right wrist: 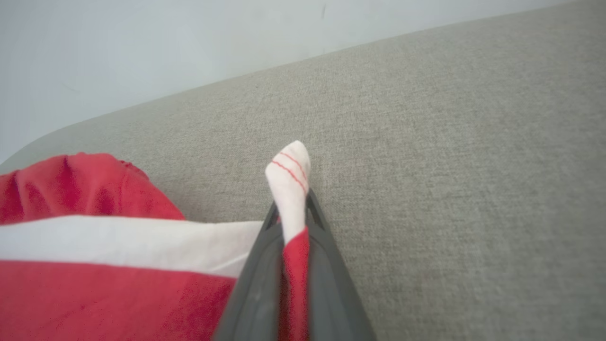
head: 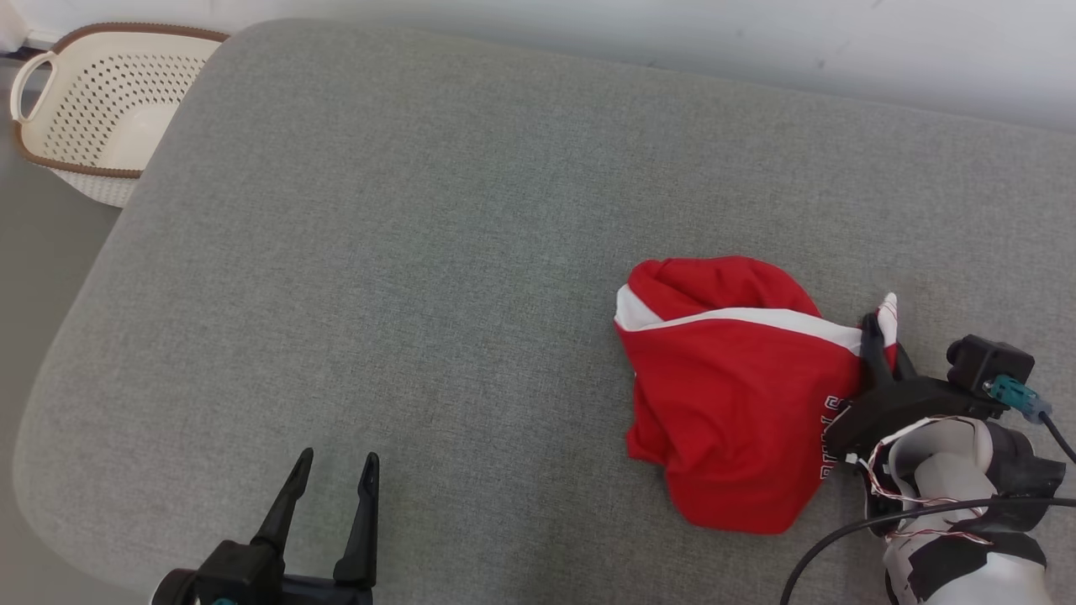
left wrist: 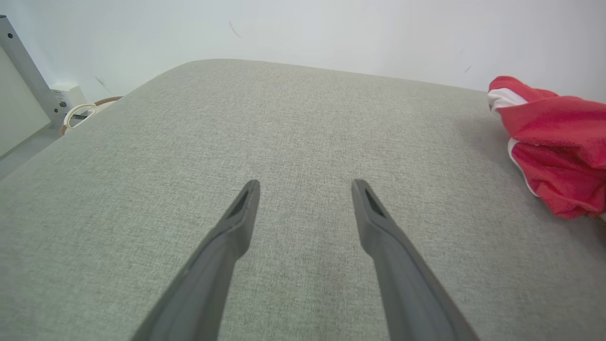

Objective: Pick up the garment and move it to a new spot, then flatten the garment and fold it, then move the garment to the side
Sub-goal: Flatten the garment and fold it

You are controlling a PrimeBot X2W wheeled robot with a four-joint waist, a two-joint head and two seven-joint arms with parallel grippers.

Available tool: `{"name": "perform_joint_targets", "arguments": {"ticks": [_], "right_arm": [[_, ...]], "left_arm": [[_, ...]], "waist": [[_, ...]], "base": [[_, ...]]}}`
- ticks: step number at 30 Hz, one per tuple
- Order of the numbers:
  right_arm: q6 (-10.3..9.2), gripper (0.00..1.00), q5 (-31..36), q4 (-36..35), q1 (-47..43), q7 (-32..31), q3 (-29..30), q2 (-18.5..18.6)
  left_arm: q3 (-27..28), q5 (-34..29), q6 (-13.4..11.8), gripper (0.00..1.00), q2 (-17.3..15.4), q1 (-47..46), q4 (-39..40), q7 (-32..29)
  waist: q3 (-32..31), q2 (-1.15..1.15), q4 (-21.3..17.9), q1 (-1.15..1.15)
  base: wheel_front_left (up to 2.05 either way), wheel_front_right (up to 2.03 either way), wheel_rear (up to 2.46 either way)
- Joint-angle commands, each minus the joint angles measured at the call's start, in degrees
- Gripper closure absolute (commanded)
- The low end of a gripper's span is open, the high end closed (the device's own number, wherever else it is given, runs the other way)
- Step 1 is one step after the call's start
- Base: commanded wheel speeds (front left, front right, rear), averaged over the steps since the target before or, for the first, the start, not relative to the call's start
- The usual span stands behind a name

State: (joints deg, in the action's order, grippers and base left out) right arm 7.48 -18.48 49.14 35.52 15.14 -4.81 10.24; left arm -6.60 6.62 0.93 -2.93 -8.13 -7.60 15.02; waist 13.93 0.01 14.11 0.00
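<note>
The garment's fold stands up beside the white band while the red front lies slack (head: 741,413), so I need to grab the garment next with my left gripper by its gathered waistband edge (head: 633,307).
The garment (head: 731,395) is a red piece with a white band and white lettering, bunched up on the right part of the grey cushion (head: 471,252). My right gripper (head: 878,332) is at its right edge, shut on a white-and-red corner of the cloth. That pinched corner sticks up between the closed fingers of the right gripper (right wrist: 291,213), with the garment (right wrist: 94,265) spread to the left of them. My left gripper (head: 336,470) rests low at the cushion's near left, open and holding nothing. From the left wrist, the left gripper (left wrist: 305,189) points over bare fabric and the garment (left wrist: 558,142) lies far right.
A cream perforated laundry basket (head: 101,109) with a brown rim stands on the floor past the cushion's far left corner. A pale wall (head: 672,34) runs behind the cushion. A dark cable (head: 925,512) hangs off my right forearm.
</note>
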Motion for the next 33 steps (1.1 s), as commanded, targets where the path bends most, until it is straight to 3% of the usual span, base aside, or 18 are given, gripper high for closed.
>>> {"name": "perform_joint_targets", "arguments": {"ticks": [1,9,19,24,26,33], "right_arm": [[0.01,1.0,0.2,-0.1,-0.7,0.0,-0.2,-0.6],[0.01,1.0,1.0,-10.1,2.5,0.0,-5.5,-0.9],[0.01,1.0,-2.1,-31.3,6.4,0.0,-17.8,-0.8],[0.0,1.0,-4.6,-38.6,1.6,0.0,-24.3,4.1],[0.0,1.0,-5.4,-39.5,0.3,0.0,-25.4,4.9],[0.01,1.0,-11.1,-40.6,-10.9,0.0,-30.6,13.0]], "left_arm": [[-0.1,0.1,0.0,0.0,0.0,-0.2,0.0,0.2],[-1.7,1.5,-0.2,0.0,0.0,0.1,-0.3,0.2],[-2.8,2.8,-0.8,0.0,0.0,1.4,-0.4,0.2],[-2.4,2.8,-0.6,0.0,0.0,2.4,-0.2,0.2],[-2.3,2.7,-0.4,0.0,0.0,2.5,-0.1,0.2],[-2.1,2.0,0.2,0.0,0.0,1.6,-0.1,0.2]], "waist": [[-0.2,-0.01,-0.2,0.0],[-1.7,-0.01,-0.7,0.0],[-4.2,-0.01,-0.3,0.0],[-5.1,-0.01,-2.2,0.0],[-5.3,-0.01,-2.8,0.0],[-5.8,-0.01,-7.1,0.0]], "base": [[0.0,0.0,0.0],[0.0,0.0,0.0],[0.0,0.0,0.0],[0.0,0.0,0.0],[0.0,0.0,0.0],[0.0,0.0,0.0]]}}
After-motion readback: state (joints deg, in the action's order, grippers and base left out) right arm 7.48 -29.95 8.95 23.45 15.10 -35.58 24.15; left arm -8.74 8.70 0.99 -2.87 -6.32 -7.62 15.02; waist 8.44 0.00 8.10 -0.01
